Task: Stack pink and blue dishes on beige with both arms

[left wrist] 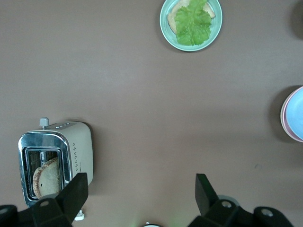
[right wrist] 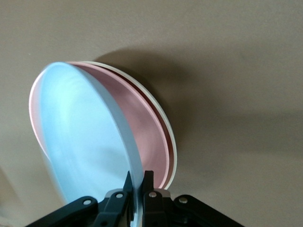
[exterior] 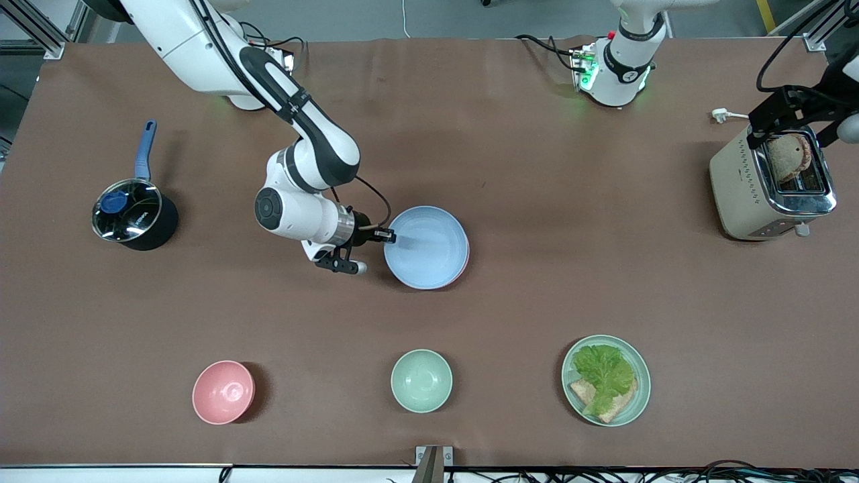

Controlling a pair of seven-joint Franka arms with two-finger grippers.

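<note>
I should let go of the blue plate (right wrist: 87, 132) with my right gripper, because it rests over the pink plate (right wrist: 149, 137), inside the pink plate's rim.
Mid-table, the pale blue plate (exterior: 426, 247) lies on top of the pink plate (exterior: 465, 263). My right gripper (exterior: 389, 235) is shut on the blue plate's rim at the right arm's end. In the right wrist view the blue plate (right wrist: 80, 137) tilts up at the held edge of my right gripper (right wrist: 138, 182), above the pink plate (right wrist: 147, 142). Under that, the cream-beige plate (right wrist: 171, 142) shows only as a thin rim. My left gripper (left wrist: 140, 191) hangs open and empty high over the table by the toaster (left wrist: 57, 161), and its arm waits.
A toaster (exterior: 772, 184) with a bread slice stands at the left arm's end. A lidded saucepan (exterior: 134, 215) sits at the right arm's end. Near the front edge are a pink bowl (exterior: 223, 392), a mint-green bowl (exterior: 421, 380) and a mint plate with lettuce and bread (exterior: 606, 380).
</note>
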